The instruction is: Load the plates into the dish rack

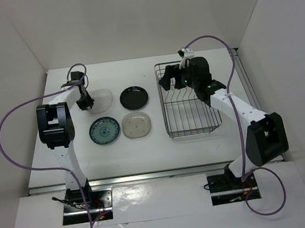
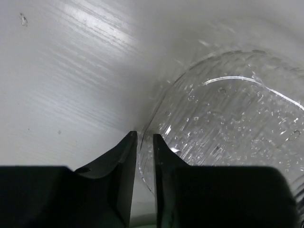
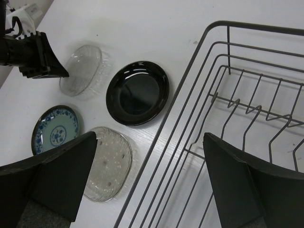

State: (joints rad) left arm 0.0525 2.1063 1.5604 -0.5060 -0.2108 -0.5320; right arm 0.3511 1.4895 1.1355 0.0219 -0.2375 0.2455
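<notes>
My right gripper grabs the clear glass plate (image 1: 101,99) by its rim opposite my left gripper next, so another edge stays free to go into the rack.
The clear glass plate (image 1: 101,99) lies at the back left, beside the black plate (image 1: 134,98). The blue-green patterned plate (image 1: 104,130) and the beige plate (image 1: 137,125) lie in front of them. My left gripper (image 1: 87,104) sits at the clear plate's left rim. In the left wrist view its jaws (image 2: 145,138) stand narrowly closed with the rim of the clear plate (image 2: 228,128) between them. My right gripper (image 1: 175,81) hovers open and empty over the left part of the dish rack (image 1: 165,108). The rack holds no plates.
The right wrist view shows the rack's rim (image 3: 228,27) and divider prongs, with the black plate (image 3: 137,92), beige plate (image 3: 108,164), blue-green plate (image 3: 54,129), clear plate (image 3: 80,69) and left gripper (image 3: 40,59) on the white table. White walls enclose the table.
</notes>
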